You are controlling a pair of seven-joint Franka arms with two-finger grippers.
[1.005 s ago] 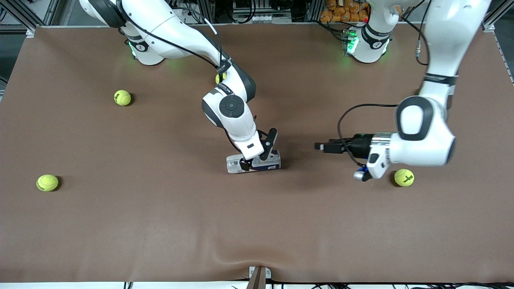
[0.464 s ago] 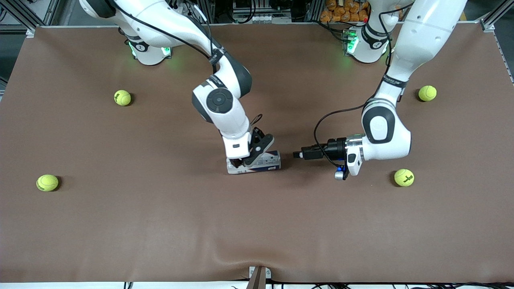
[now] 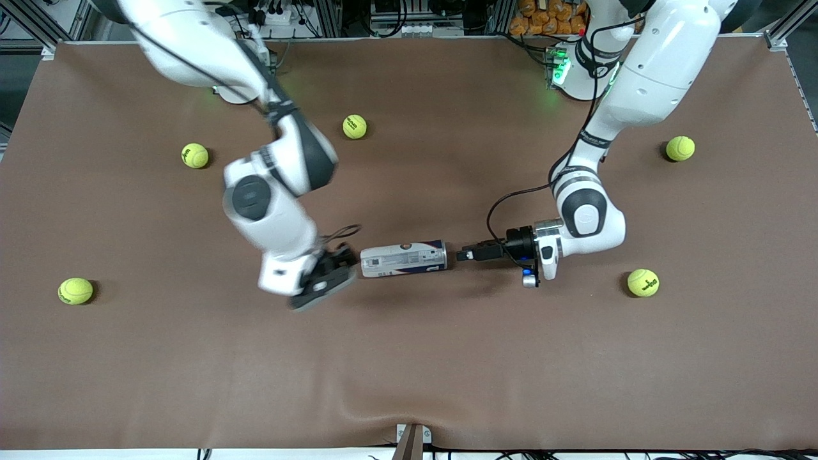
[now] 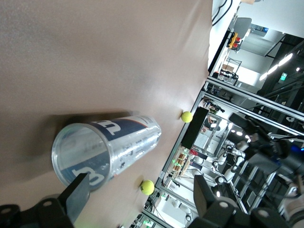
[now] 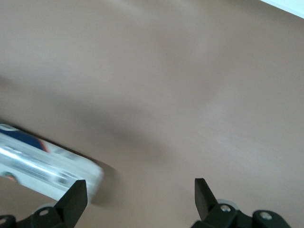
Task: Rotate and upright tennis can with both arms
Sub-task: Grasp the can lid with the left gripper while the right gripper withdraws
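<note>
The robot's left gripper next needs to grab the tennis can by its open rim (image 4: 105, 173) to turn the can upright.
The tennis can (image 3: 402, 258) lies on its side on the brown table (image 3: 409, 358), its length running from one arm's end of the table to the other. My left gripper (image 3: 463, 255) is open, low at the can's dark-blue end and just short of it. In the left wrist view the can's round end (image 4: 83, 159) faces my left gripper (image 4: 142, 199), beside one finger (image 4: 78, 194). My right gripper (image 3: 327, 276) is open at the can's white end and holds nothing. In the right wrist view the can (image 5: 42, 166) lies beside my right gripper (image 5: 140, 194).
Several yellow-green tennis balls lie scattered on the table: one (image 3: 354, 126) toward the robots' bases, one (image 3: 195, 155) and one (image 3: 75, 291) toward the right arm's end, one (image 3: 643, 282) and one (image 3: 680, 148) toward the left arm's end.
My right gripper has come off the top of the can and swung to its white end. My left gripper has moved in toward the can's blue end. The can has stayed put.
</note>
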